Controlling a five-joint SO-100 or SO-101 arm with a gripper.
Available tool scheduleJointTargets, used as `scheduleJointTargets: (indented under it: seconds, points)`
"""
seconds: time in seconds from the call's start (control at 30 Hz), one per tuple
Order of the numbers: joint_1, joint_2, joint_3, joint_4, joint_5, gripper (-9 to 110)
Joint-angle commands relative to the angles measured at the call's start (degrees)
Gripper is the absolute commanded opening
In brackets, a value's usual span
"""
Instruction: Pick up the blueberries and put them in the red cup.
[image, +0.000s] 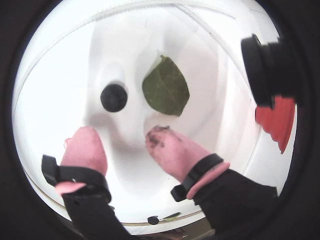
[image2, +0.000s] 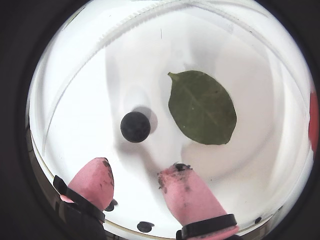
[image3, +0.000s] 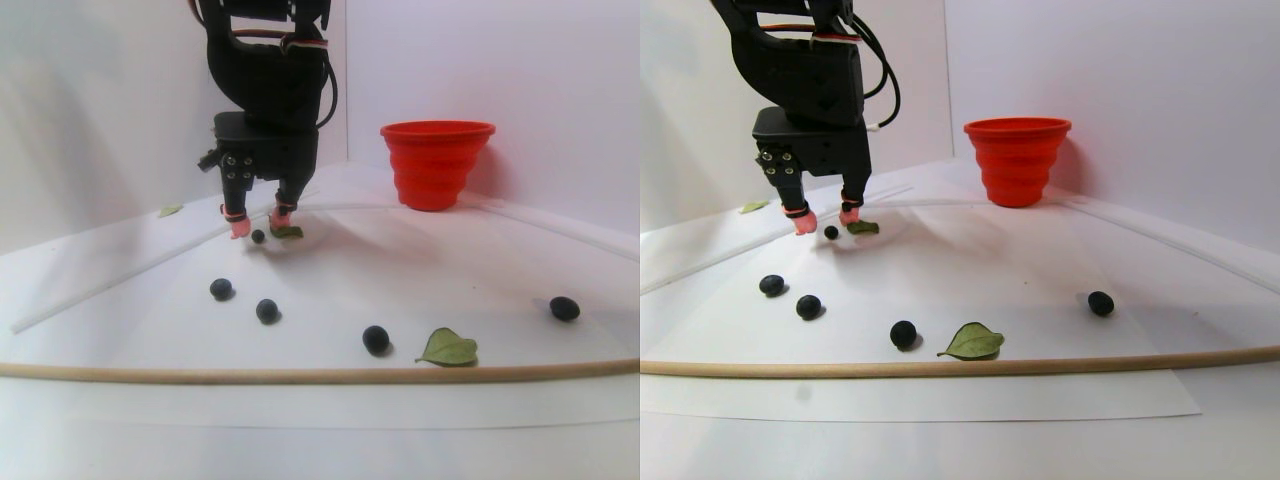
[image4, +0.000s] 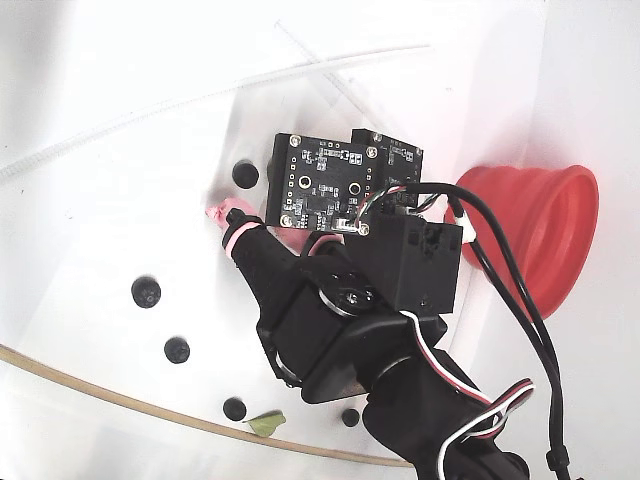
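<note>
The robot's gripper next needs to grab the blueberry by its round sides, so that it can put the blueberry in the red cup (image: 277, 122).
One blueberry (image: 114, 97) (image2: 135, 126) lies on the white sheet just ahead of my gripper (image: 121, 134) (image2: 137, 169). The gripper is open, its pink stained fingertips spread wide with nothing between them. In the stereo pair view the gripper (image3: 260, 225) hangs low over this berry (image3: 258, 236), the tips close to the sheet. Several more blueberries (image3: 267, 310) lie scattered nearer the front. The red cup (image3: 437, 165) (image4: 540, 240) stands upright at the back right, apart from the gripper, and shows at the right edge of a wrist view (image: 277, 120).
A green leaf (image2: 202, 106) (image3: 287, 231) lies right beside the near berry. Another leaf (image3: 448, 347) rests at the front by a wooden stick (image3: 300, 370). A clear plastic strip (image3: 120, 275) crosses the sheet. White walls close in behind.
</note>
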Motion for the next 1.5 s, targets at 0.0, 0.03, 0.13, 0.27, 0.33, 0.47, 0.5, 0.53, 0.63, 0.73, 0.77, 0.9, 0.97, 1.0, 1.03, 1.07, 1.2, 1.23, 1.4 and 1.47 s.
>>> scheduleJointTargets:
  seconds: [0.0, 0.03, 0.13, 0.27, 0.33, 0.47, 0.5, 0.53, 0.63, 0.73, 0.77, 0.9, 0.97, 1.0, 1.03, 1.07, 1.2, 1.23, 1.4, 1.47]
  points:
    - [-1.0, -0.1, -2.8, -1.1, -0.2, 18]
    - [-1.0, -0.5, -3.2, -1.4, -0.1, 18]
    - [-1.0, -2.3, -4.4, -2.1, -0.1, 18]
    - [-1.4, -2.9, -5.0, -2.7, 0.5, 19]
    - [-1.8, -2.9, -5.3, -2.7, 1.0, 19]
    - [-2.1, -3.5, -5.9, -3.2, 1.2, 19]
    - [-2.3, -3.7, -6.2, -3.2, 1.3, 19]
    - [-2.4, -3.8, -6.3, -3.2, 1.3, 19]
    - [-2.5, -4.0, -6.8, -3.3, 1.6, 19]
    - [-2.5, -4.7, -7.2, -3.6, 1.4, 19]
    - [-2.5, -5.0, -7.3, -4.0, 1.2, 19]
    - [-2.2, -5.6, -7.8, -4.2, 0.9, 19]
    - [-2.1, -6.5, -8.5, -4.6, 0.8, 19]
    - [-2.1, -6.9, -8.7, -4.8, 0.8, 19]
    - [-2.1, -7.1, -8.8, -5.2, 0.8, 19]
    - [-2.0, -7.4, -8.9, -5.4, 0.8, 19]
    - [-2.0, -8.5, -9.6, -6.2, 1.2, 18]
    - [-2.0, -8.7, -9.8, -6.2, 1.2, 18]
    - [-2.0, -9.1, -10.0, -6.7, 1.4, 16]
    - [-2.0, -9.1, -9.8, -6.7, 1.4, 15]
